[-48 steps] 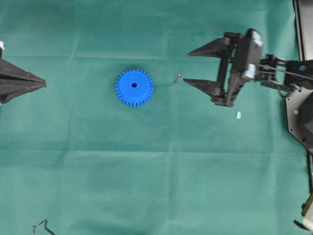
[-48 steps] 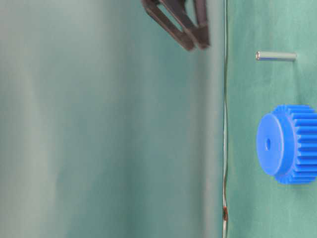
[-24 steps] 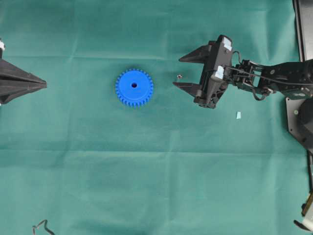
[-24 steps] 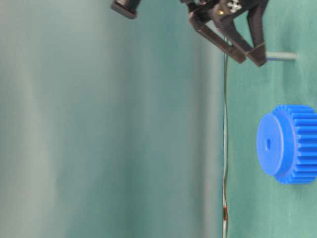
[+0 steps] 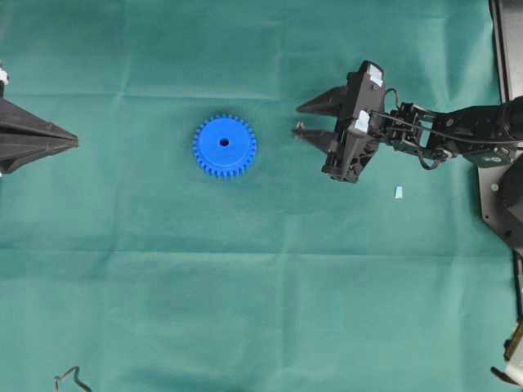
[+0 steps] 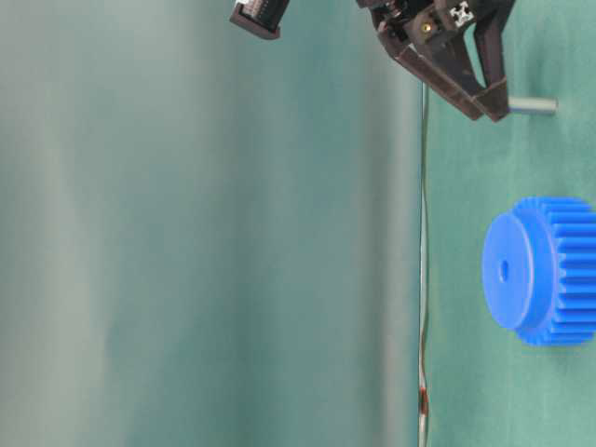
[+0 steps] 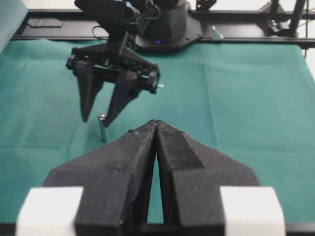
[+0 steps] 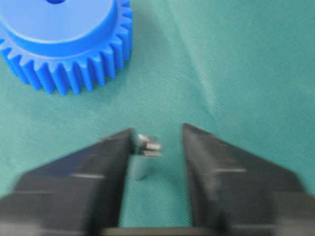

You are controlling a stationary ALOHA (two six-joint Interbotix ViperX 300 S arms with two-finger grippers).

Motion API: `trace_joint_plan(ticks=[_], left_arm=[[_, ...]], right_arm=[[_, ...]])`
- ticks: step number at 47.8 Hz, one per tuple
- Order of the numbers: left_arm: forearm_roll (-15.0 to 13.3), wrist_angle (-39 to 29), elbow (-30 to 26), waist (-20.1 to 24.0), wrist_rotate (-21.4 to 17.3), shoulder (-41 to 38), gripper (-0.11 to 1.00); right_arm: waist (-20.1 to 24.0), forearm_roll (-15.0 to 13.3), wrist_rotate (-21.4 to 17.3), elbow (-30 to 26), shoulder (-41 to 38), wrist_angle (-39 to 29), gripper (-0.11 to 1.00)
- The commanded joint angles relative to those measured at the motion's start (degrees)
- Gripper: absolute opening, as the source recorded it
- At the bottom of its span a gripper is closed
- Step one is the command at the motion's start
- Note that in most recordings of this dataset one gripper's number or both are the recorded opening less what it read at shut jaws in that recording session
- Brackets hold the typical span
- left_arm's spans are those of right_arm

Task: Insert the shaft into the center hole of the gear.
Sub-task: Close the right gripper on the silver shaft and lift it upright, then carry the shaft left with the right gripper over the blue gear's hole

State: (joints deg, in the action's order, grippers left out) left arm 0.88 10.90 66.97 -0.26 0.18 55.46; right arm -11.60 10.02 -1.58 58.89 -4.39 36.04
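Note:
The right gripper grabs the shaft's top end (image 5: 300,125) next, to fit the shaft into the gear's center hole (image 5: 224,142).
The blue gear (image 5: 225,145) lies flat on the green cloth, center hole (image 5: 224,142) facing up. The shaft (image 5: 299,127), a small silvery pin, stands upright on the cloth to its right. My right gripper (image 5: 297,119) is open and straddles the shaft. In the right wrist view the shaft (image 8: 142,157) sits against the left finger, with a gap to the other finger; the gear (image 8: 64,39) is ahead at upper left. My left gripper (image 5: 75,141) is shut and empty at the far left edge. Its closed tips (image 7: 155,123) face the right gripper and the shaft (image 7: 103,128).
A small pale blue scrap (image 5: 399,192) lies on the cloth below the right arm. The right arm's base and a dark frame (image 5: 502,188) stand along the right edge. A cable end (image 5: 69,377) lies at the lower left.
My right gripper has moved left to the shaft, come down and narrowed, so its fingers now stand on either side of the pin. The gear and the left gripper have not moved.

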Motion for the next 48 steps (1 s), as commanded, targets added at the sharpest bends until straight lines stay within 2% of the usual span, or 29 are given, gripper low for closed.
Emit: trace_joint_plan(ticks=[1, 4, 6, 21, 38, 48], left_arm=[[0.1, 0.3, -1.3, 0.0, 0.0, -0.4, 0.00], [0.1, 0.3, -1.3, 0.0, 0.1, -0.4, 0.00], [0.2, 0.3, -1.3, 0.0, 0.1, -0.4, 0.00], [0.2, -0.2, -1.3, 0.0, 0.1, -0.4, 0.00], [0.1, -0.2, -1.4, 0.0, 0.2, 0.0, 0.00], [0.2, -0.2, -1.4, 0.0, 0.2, 0.0, 0.00]], right_arm=[[0.8, 0.1, 0.0, -0.2, 0.5, 0.5, 0.31], [1.0, 0.1, 0.0, -0.2, 0.5, 0.5, 0.19], [1.0, 0.1, 0.0, -0.2, 0.4, 0.5, 0.16], [1.0, 0.1, 0.4, -0.8, 2.7, -0.3, 0.16], [0.1, -0.1, 1.8, -2.1, 14.3, -14.1, 0.16], [0.1, -0.1, 1.8, -2.5, 14.8, -16.3, 0.16]])
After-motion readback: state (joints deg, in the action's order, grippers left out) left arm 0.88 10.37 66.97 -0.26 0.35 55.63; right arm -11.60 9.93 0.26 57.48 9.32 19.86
